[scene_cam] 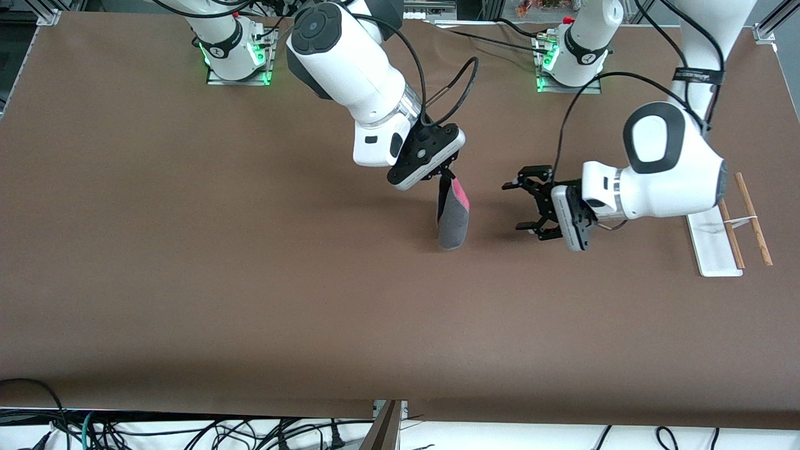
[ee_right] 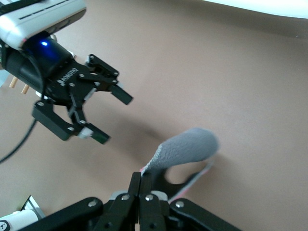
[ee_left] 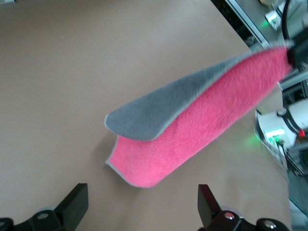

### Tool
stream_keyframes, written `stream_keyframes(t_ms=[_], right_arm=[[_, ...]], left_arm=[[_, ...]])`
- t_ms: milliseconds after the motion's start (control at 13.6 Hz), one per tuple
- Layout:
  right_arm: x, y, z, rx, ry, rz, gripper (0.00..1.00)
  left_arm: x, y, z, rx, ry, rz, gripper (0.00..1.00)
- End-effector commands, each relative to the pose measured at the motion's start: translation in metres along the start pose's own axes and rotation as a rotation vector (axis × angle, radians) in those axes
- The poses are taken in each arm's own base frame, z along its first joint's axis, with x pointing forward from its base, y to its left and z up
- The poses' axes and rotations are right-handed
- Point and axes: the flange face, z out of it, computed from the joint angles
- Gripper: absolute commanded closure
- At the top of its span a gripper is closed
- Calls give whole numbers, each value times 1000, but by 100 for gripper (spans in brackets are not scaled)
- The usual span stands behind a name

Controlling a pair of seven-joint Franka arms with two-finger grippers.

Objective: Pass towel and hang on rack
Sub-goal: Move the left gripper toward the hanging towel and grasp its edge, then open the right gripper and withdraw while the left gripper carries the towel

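My right gripper's fingers cover the towel's top edge. My left gripper should pinch the towel by its free lower end [scene_cam: 453, 236] [ee_left: 132, 156] next.
My right gripper [scene_cam: 445, 176] is shut on the top edge of the towel [scene_cam: 453, 212], which hangs folded over the middle of the table, pink-red face inside, dark grey outside. The right wrist view shows my fingers [ee_right: 144, 185] pinched on the towel [ee_right: 190, 147]. My left gripper [scene_cam: 524, 206] is open and empty, level with the hanging towel and a short way from it toward the left arm's end. In the left wrist view the towel [ee_left: 202, 115] hangs ahead of my open fingers [ee_left: 74, 204]. The rack [scene_cam: 712, 244] stands at the left arm's end, its two wooden rods [scene_cam: 753, 219] beside my left arm.
Both arm bases [scene_cam: 234, 50] stand along the table's back edge. Cables [scene_cam: 187, 431] lie below the table's front edge. My left gripper also shows in the right wrist view [ee_right: 103, 115].
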Motion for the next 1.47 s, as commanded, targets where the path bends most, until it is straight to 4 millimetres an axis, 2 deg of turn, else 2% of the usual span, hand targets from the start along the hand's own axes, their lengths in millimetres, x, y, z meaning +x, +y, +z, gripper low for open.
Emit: stream_keyframes(t_ms=[0, 294, 588, 809, 882, 1029, 1103, 1250, 1397], right_arm=[[4, -3, 1, 2, 17, -2, 100], [4, -4, 0, 3, 21, -2, 100], [5, -3, 2, 4, 29, -2, 100], [5, -3, 2, 4, 29, -2, 100], [6, -2, 1, 4, 29, -1, 100], [6, -2, 1, 4, 31, -2, 100], [5, -3, 1, 5, 30, -4, 100], [6, -2, 1, 4, 31, -2, 100], [5, -3, 1, 5, 30, -4, 100]], left_arm=[[1, -4, 7, 37, 73, -14, 0], [18, 10, 41, 88, 117, -1, 0], [21, 24, 73, 84, 116, 2, 0], [24, 33, 89, 115, 122, 10, 2], [24, 31, 90, 116, 123, 10, 19], [24, 27, 97, 130, 127, 5, 71], [26, 29, 101, 134, 126, 10, 93], [27, 29, 101, 137, 129, 11, 100], [27, 29, 101, 137, 129, 11, 100]])
